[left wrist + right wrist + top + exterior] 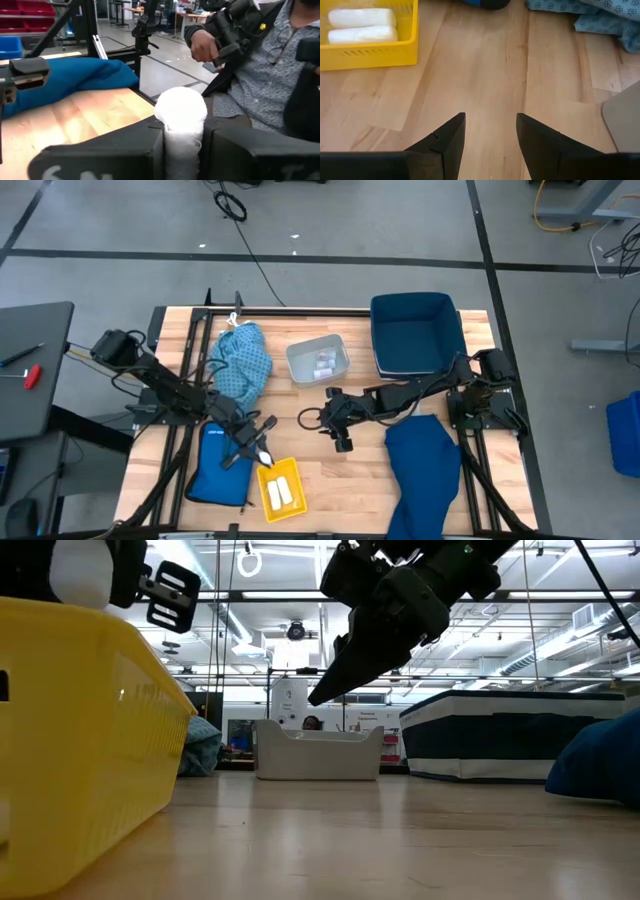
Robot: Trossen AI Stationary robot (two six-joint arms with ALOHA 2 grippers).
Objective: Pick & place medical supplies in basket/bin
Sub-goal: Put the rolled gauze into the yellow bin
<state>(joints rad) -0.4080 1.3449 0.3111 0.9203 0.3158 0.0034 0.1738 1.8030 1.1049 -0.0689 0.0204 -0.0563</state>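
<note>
My left gripper should lower the white roll about 6 cm and move it about 5 cm across, over the inside of the yellow basket, before it lets go, because the roll is hanging above the basket's edge nearest my left arm's base.
My left gripper (262, 454) hovers over the near-left yellow basket (262, 502), shut on a finger-sized white roll (180, 107). Two more white rolls (362, 26) lie inside the basket. My right gripper (490, 117) is open above bare wood at mid-table (343, 442), touching nothing. A light blue patterned cloth (240, 360) lies heaped at the far left. The large navy cloth (425, 470) lies on the near right. A grey bin (318, 360) holds tiny vials. My left gripper pinches the white roll between its two fingers (235, 150), which clasp its lower part (181, 142). The roll's rounded end sticks out beyond the fingertips. The roll is lifted clear, above the basket's far edge (85, 570).
A flat bright blue pouch (215, 465) lies left of the basket. A navy bin (415, 330) stands at the far right. Bare wood lies between basket, grey bin and navy cloth. A person (260, 65) stands beyond the table in the left wrist view.
</note>
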